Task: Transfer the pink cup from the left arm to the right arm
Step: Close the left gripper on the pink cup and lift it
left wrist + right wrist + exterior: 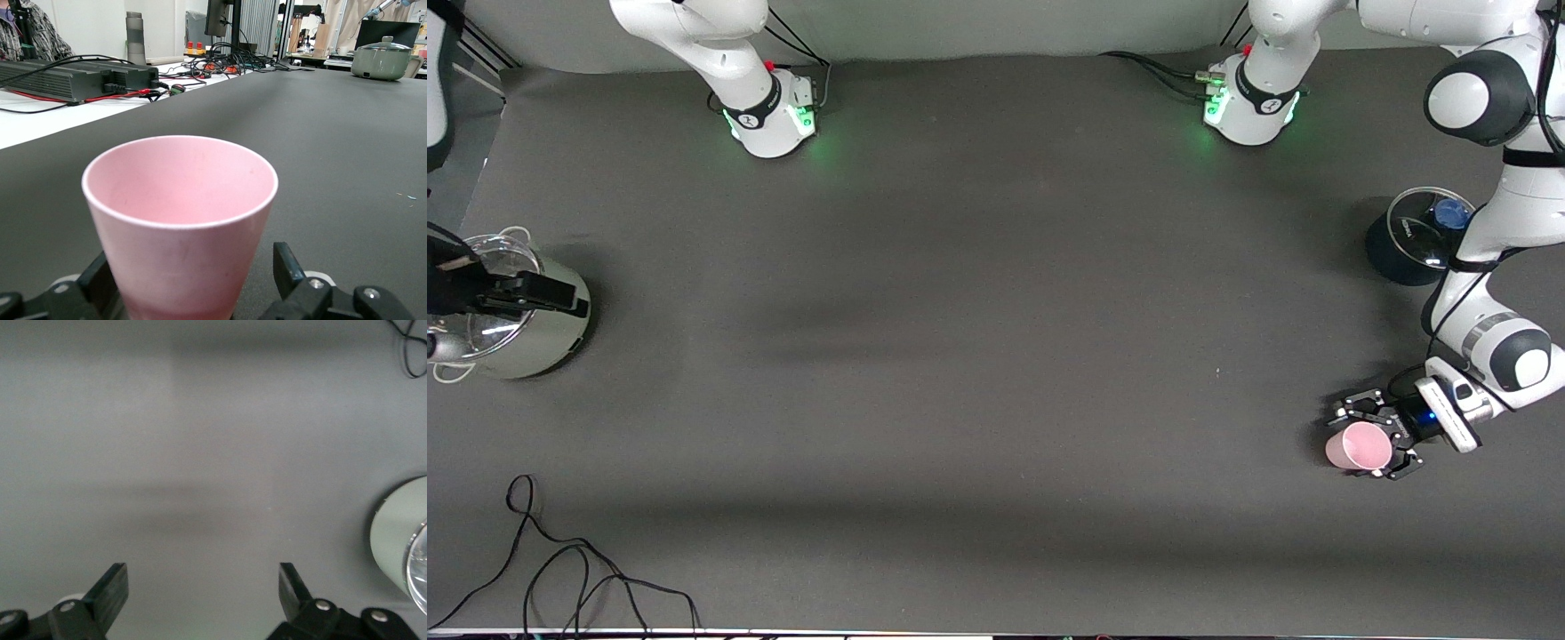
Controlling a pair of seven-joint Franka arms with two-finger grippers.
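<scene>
The left fingers surround the lower side of the pink cup [1357,447], so closing should catch it.
The pink cup [1357,447] stands upright on the dark table mat near the left arm's end, close to the front camera. My left gripper [1367,443] is down at table height with its fingers on either side of the cup. In the left wrist view the cup [180,200] fills the space between the fingers, and one finger [287,267] stands a little apart from its wall, so the gripper [193,270] is open around it. My right gripper [576,302] hangs open and empty over bare table beside a pale green pot at the right arm's end; the pot also shows in the right wrist view [203,587].
A pale green pot with a glass lid [525,338] stands at the right arm's end. A dark pot with a glass lid and blue knob [1409,240] stands near the left arm, farther from the front camera than the cup. A black cable [560,569] lies near the front edge.
</scene>
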